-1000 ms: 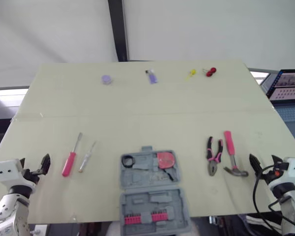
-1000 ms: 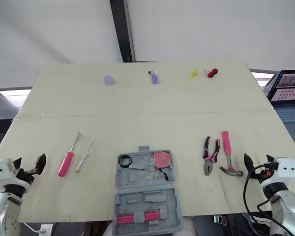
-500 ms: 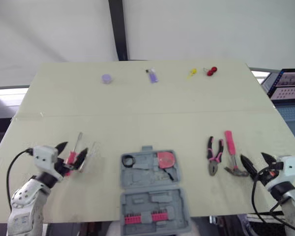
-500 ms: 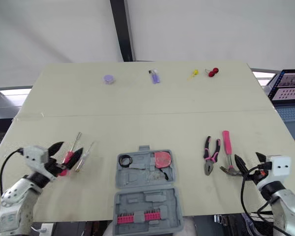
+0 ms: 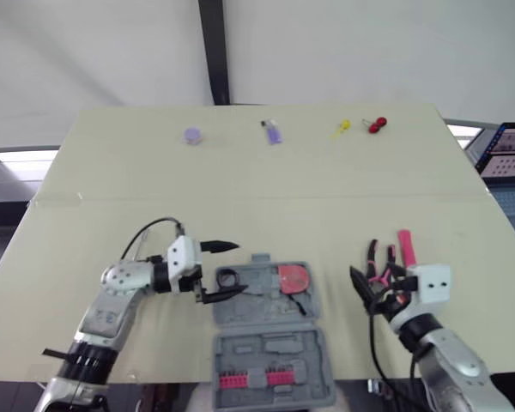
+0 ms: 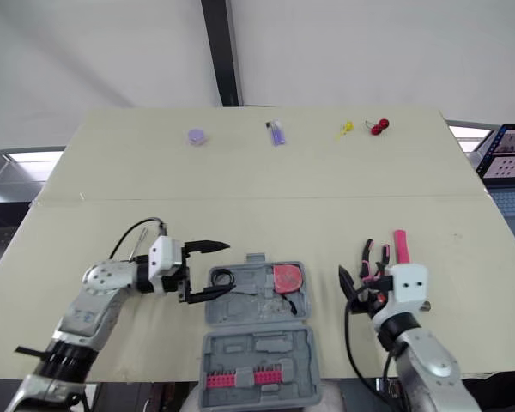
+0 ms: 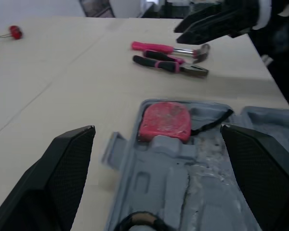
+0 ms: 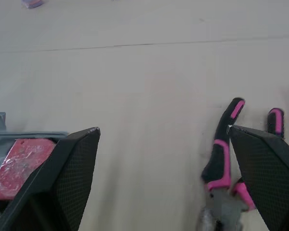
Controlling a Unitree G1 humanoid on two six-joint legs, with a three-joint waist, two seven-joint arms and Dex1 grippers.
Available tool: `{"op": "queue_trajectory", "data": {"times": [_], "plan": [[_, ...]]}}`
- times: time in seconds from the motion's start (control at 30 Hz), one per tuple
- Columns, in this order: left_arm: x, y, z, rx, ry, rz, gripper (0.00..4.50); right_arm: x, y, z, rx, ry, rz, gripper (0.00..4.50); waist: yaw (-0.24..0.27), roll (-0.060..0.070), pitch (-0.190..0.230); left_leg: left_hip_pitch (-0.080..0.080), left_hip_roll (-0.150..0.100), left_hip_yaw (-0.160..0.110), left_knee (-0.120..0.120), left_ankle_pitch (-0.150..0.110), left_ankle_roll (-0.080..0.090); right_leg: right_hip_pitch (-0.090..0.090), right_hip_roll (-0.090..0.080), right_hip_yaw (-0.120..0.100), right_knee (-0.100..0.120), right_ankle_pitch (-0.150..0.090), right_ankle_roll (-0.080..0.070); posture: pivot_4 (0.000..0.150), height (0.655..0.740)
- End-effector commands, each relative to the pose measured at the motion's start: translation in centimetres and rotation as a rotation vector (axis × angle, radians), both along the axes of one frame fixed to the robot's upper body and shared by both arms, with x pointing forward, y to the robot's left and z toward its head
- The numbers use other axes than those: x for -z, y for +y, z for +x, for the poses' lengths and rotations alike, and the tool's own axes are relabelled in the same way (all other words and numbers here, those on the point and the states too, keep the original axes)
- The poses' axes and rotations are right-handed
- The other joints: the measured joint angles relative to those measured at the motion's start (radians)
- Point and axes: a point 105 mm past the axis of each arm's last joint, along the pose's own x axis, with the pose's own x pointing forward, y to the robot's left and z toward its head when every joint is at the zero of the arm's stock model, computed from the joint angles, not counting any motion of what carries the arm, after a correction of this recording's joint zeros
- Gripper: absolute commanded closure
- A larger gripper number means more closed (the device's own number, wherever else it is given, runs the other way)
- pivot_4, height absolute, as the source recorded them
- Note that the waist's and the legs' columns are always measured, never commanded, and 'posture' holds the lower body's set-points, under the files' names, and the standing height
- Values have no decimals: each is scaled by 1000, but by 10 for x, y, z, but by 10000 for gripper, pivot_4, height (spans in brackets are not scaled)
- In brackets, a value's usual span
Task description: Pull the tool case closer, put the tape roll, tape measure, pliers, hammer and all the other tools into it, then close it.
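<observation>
The handles of the pliers splay wide apart, so my right gripper next needs to grab the pliers by the steel head (image 8: 222, 211), where both sides come together narrow.
The grey tool case (image 5: 270, 345) lies open at the table's near edge. Its far half holds a pink tape measure (image 5: 293, 277) and a black tape roll (image 5: 227, 278). My left gripper (image 5: 238, 269) is open at the case's left rim, its fingers either side of the tape roll's corner. The pink-handled pliers (image 5: 377, 260) and hammer (image 5: 405, 248) lie right of the case. My right gripper (image 5: 375, 287) is open just in front of them, covering their heads. In the left wrist view the tape measure (image 7: 164, 120), pliers (image 7: 169, 65) and hammer (image 7: 167, 48) show ahead.
A row of pink bits (image 5: 251, 378) sits in the case's near half. At the far edge lie a purple disc (image 5: 193, 136), a purple item (image 5: 275, 132), a yellow item (image 5: 343, 128) and a red item (image 5: 378, 125). My left arm (image 5: 120, 296) lies where the screwdrivers were.
Both arms swung inward. The left gripper went from the screwdrivers to the case's left rim. The right gripper moved left to the pliers and hammer. The camera shifted slightly.
</observation>
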Motion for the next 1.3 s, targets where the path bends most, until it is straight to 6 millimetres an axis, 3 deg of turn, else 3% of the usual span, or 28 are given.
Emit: {"op": "queue_trajectory", "data": {"times": [0.03,0.2,0.37,1.3], "plan": [[-4,-17,-1,123,-48,9,0,-2,-3,-3,121,-16,-59,520,0,-1,0,0,0,0,0,0,0,0,0,0,0,0,0,1500,7400],[-7,-42,-2,239,-67,-2,0,16,-15,-1,275,44,-69,520,-1,-1,0,0,0,-1,-2,0,0,-1,1,-1,0,0,0,1500,7400],[-8,-55,-3,263,-95,-17,0,27,-9,2,282,74,-38,520,-2,-1,0,-1,0,-1,-2,0,0,-1,1,-1,0,0,0,1500,7400],[-6,-62,-4,244,-119,-38,0,51,-14,-2,345,188,11,520,-3,-1,0,-1,0,-2,-1,0,1,-1,0,-1,0,0,0,1500,7400]]}}
